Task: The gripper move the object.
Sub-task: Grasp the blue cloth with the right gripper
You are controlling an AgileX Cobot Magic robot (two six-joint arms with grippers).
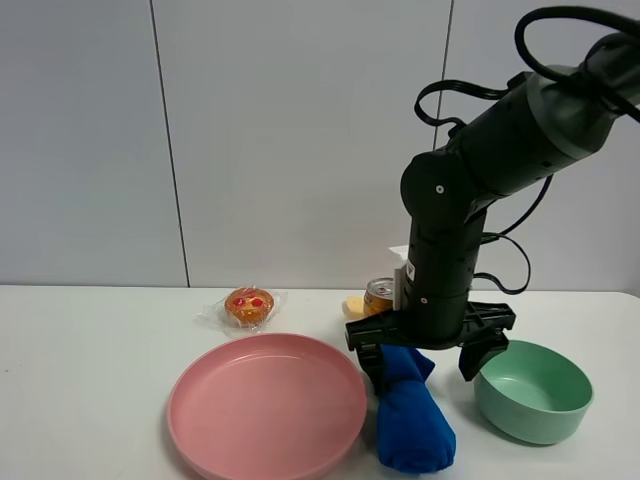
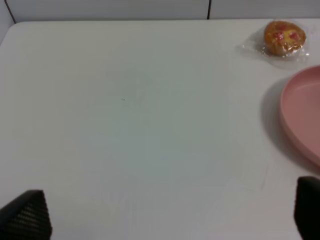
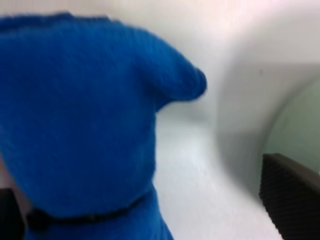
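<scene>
The right gripper takes the blue knitted object by its folded section (image 3: 95, 190) beside the pointed flap (image 3: 185, 82) next, to move it.
A blue knitted soft object (image 1: 412, 425) lies on the white table between the pink plate (image 1: 266, 405) and the green bowl (image 1: 535, 390). My right gripper (image 1: 428, 362) is open and hangs right over its far end, one finger on each side. In the right wrist view the blue object (image 3: 85, 115) lies by the left finger, with bare table between it and the right finger (image 3: 290, 195), and is not gripped. My left gripper (image 2: 165, 220) is open and empty above bare table; it is out of the exterior high view.
A wrapped muffin (image 1: 249, 305) lies behind the pink plate; it also shows in the left wrist view (image 2: 284, 37), as does the plate's rim (image 2: 305, 115). A drink can (image 1: 380, 295) and a small yellow item (image 1: 353, 306) stand behind the right arm.
</scene>
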